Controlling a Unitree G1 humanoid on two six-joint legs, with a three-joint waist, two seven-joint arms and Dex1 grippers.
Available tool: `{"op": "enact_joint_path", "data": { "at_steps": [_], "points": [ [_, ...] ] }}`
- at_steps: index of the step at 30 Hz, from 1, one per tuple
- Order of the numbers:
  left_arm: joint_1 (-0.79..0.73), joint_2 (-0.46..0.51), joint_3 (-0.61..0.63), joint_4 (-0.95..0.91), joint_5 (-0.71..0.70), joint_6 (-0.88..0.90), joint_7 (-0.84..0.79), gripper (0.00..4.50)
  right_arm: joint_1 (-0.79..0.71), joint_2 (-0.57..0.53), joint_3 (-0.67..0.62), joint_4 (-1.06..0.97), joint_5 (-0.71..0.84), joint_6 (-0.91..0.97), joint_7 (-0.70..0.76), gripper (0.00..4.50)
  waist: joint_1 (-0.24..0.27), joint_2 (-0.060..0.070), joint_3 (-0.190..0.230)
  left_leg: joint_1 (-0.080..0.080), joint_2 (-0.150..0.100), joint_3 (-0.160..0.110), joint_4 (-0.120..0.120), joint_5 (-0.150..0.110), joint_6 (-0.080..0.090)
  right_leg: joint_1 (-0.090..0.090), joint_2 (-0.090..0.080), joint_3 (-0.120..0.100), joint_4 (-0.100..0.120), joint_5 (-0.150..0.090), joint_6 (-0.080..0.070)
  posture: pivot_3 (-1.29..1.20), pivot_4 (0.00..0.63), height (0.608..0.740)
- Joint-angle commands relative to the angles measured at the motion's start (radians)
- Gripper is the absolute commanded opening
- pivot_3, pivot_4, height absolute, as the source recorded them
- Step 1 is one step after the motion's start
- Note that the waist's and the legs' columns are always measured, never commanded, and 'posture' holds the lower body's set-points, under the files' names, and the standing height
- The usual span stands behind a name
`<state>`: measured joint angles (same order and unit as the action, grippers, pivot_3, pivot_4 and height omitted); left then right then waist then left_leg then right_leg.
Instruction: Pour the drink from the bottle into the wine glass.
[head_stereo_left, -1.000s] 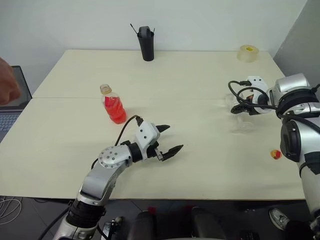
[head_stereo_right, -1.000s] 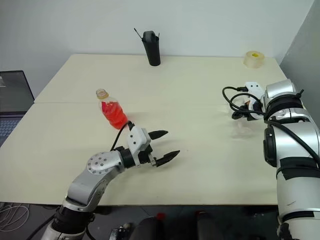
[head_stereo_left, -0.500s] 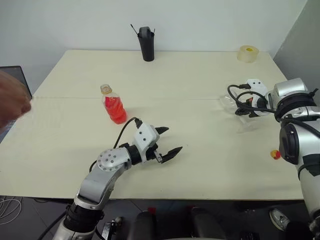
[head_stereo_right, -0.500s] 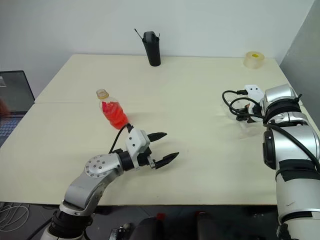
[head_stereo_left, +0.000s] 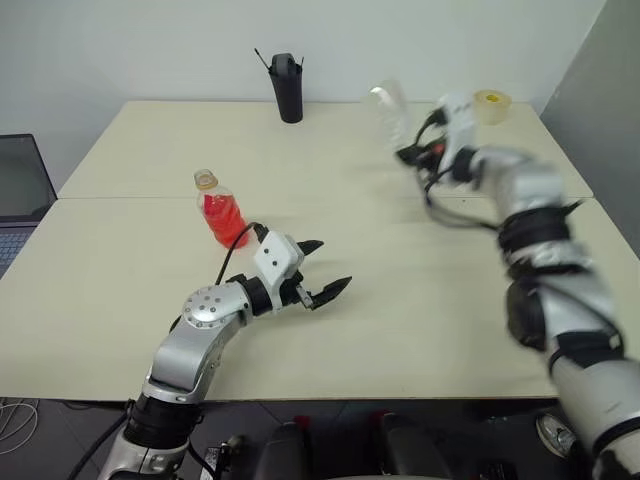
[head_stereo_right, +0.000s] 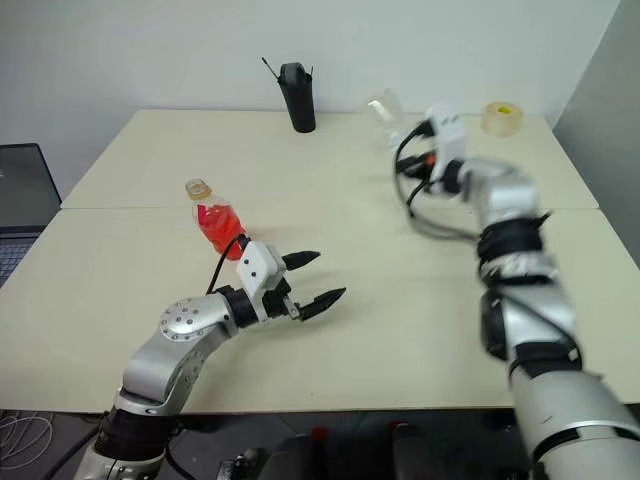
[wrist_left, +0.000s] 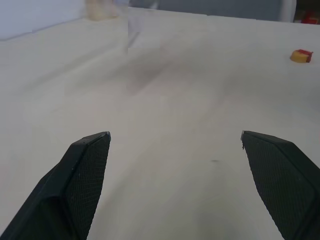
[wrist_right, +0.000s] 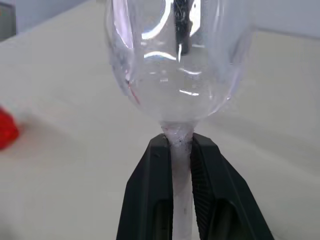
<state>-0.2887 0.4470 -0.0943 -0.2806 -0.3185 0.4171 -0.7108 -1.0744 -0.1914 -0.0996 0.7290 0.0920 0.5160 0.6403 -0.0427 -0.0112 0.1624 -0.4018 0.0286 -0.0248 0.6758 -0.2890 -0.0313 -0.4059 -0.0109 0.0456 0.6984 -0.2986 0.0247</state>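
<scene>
I should grab the bottle around its body next with my left gripper to lift it and pour into the wine glass. The bottle is standing uncapped with red-orange drink inside.
The bottle stands uncapped on the table's left half, its lower part holding the red-orange drink. Just in front of it and to its right, my left gripper hovers low over the table, open and empty, its fingers spread wide. My right gripper is shut on the thin stem of the wine glass. It holds the empty, tilted glass in the air over the table's far right part. A small yellow-red cap lies on the table.
A tall black holder stands at the far middle edge of the table. A yellowish tape roll sits at the far right corner. A laptop is off the table's left side.
My right gripper has shut on the wine glass stem and swung it up and to the left from the table's right edge. The hand at the far left has gone. My left gripper has stayed open.
</scene>
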Motion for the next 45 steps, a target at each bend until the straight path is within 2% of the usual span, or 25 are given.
{"op": "enact_joint_path", "data": {
  "at_steps": [1, 5, 11, 17, 25, 36, 38, 42, 45],
  "points": [
    [-0.053, -0.012, 0.074, -0.021, -0.083, 0.042, 0.006, 4.50, 0.058, 0.106, 0.000, -0.131, 0.012, -0.125, -0.151, 0.23, 0.001, 0.001, 0.001, -0.001, 0.000, 0.000, 0.000, 0.001, -0.002, -0.001, 0.000, 0.000, 0.000, 0.000, 0.000, 0.00, 0.150, 0.740],
    [-0.066, 0.006, 0.141, -0.062, -0.169, 0.118, 0.008, 4.50, 0.092, 0.191, 0.011, -0.117, 0.010, -0.232, -0.247, 0.23, 0.002, 0.001, 0.001, -0.003, -0.002, 0.000, 0.002, 0.002, -0.003, -0.003, -0.002, -0.001, 0.000, 0.000, 0.000, 0.00, 0.150, 0.740],
    [-0.019, 0.095, 0.186, -0.072, -0.175, 0.142, -0.013, 4.50, 0.162, 0.178, 0.034, -0.161, 0.014, -0.240, -0.263, 0.23, 0.001, 0.001, 0.001, -0.002, -0.002, 0.000, 0.001, 0.002, -0.003, -0.002, -0.002, -0.001, -0.001, 0.000, 0.000, 0.00, 0.150, 0.740],
    [-0.041, 0.104, 0.170, -0.047, -0.173, 0.133, -0.019, 4.50, 0.338, 0.151, 0.065, -0.303, 0.016, -0.180, -0.267, 0.23, 0.004, 0.001, 0.001, -0.001, -0.002, 0.000, 0.001, 0.001, -0.003, -0.001, -0.002, -0.001, -0.001, 0.000, 0.000, 0.00, 0.150, 0.740],
    [-0.066, 0.105, 0.159, -0.022, -0.171, 0.124, -0.040, 4.50, 0.467, 0.130, 0.091, -0.464, 0.030, -0.023, -0.278, 0.23, 0.008, 0.000, 0.000, 0.001, -0.002, 0.000, 0.000, 0.001, -0.002, 0.001, -0.002, -0.001, -0.001, 0.000, 0.000, 0.00, 0.150, 0.740],
    [-0.082, 0.114, 0.145, 0.001, -0.156, 0.113, -0.067, 4.50, 0.698, 0.001, 0.154, -0.689, 0.033, 0.167, -0.264, 0.22, 0.014, -0.007, -0.012, 0.003, -0.003, -0.001, 0.000, -0.001, 0.001, 0.005, 0.000, -0.002, -0.003, 0.000, 0.001, 0.00, 0.150, 0.740],
    [-0.089, 0.113, 0.140, 0.009, -0.151, 0.111, -0.072, 4.50, 0.733, -0.030, 0.172, -0.715, 0.027, 0.186, -0.253, 0.22, 0.014, -0.008, -0.013, 0.006, -0.003, -0.003, 0.000, -0.001, 0.001, 0.010, 0.002, -0.003, -0.006, 0.000, 0.001, 0.00, 0.150, 0.740],
    [-0.098, 0.114, 0.134, 0.023, -0.143, 0.104, -0.084, 4.50, 0.772, -0.075, 0.199, -0.755, 0.029, 0.221, -0.236, 0.21, 0.013, -0.015, -0.019, 0.037, -0.003, -0.002, -0.015, -0.001, 0.002, 0.039, 0.002, -0.003, -0.019, -0.001, 0.000, 0.00, 0.150, 0.740],
    [-0.104, 0.112, 0.130, 0.033, -0.140, 0.098, -0.089, 4.50, 0.781, -0.089, 0.196, -0.772, 0.035, 0.224, -0.233, 0.19, 0.011, -0.016, -0.021, 0.040, -0.002, -0.002, -0.016, -0.001, 0.002, 0.041, 0.004, -0.002, -0.020, -0.002, -0.001, 0.00, 0.150, 0.740]
  ]
}}
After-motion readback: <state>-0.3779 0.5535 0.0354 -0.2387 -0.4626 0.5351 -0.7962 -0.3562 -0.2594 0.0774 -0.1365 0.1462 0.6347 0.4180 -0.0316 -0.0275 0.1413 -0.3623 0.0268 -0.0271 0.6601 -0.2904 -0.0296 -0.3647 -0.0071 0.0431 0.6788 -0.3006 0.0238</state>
